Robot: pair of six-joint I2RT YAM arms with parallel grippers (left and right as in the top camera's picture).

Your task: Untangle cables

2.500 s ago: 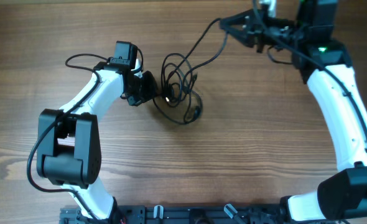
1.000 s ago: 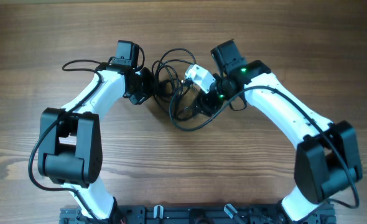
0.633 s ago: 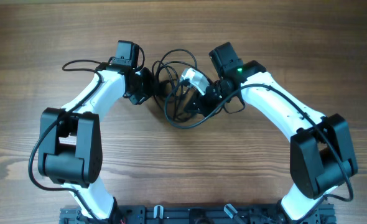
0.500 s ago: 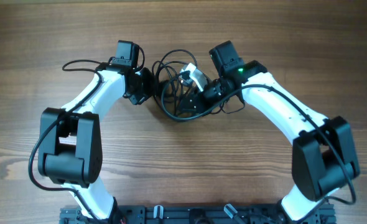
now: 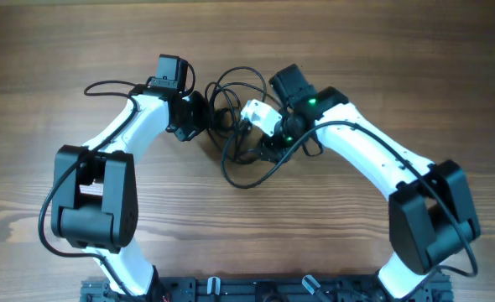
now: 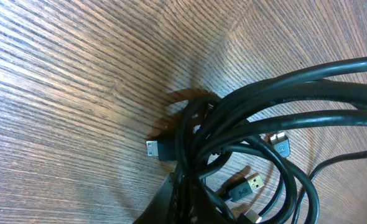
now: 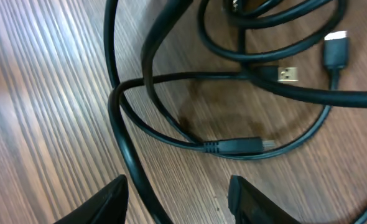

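The one piece of cable (image 7: 151, 201) is between the open fingers of the robot's right gripper and would be pinched if they closed now, so the right gripper should close on it.
The cables (image 5: 233, 127) are a tangle of thin black cords lying between my two grippers at the middle of the table. My left gripper (image 5: 204, 116) is shut on a bunch of their strands at the tangle's left side. In the left wrist view the strands (image 6: 283, 99) fan out from my left gripper (image 6: 193, 196), and a USB plug (image 6: 253, 183) lies loose beside it. My right gripper (image 5: 263, 144) hovers over the tangle's right side. It stands open (image 7: 177, 202), and one cable strand (image 7: 137, 168) runs between its fingers without being pinched. A gold USB plug (image 7: 288, 74) lies further off.
The wooden table (image 5: 382, 50) stretches around the tangle on all sides. A thicker black wire (image 5: 105, 85) arcs from the left arm over the table. Both arm bases stand at the front edge (image 5: 231, 289).
My right gripper, high at the upper right before, has opened and come down over the tangle. The lower cable loop now reaches further toward the front. The left arm has stayed put, still gripping.
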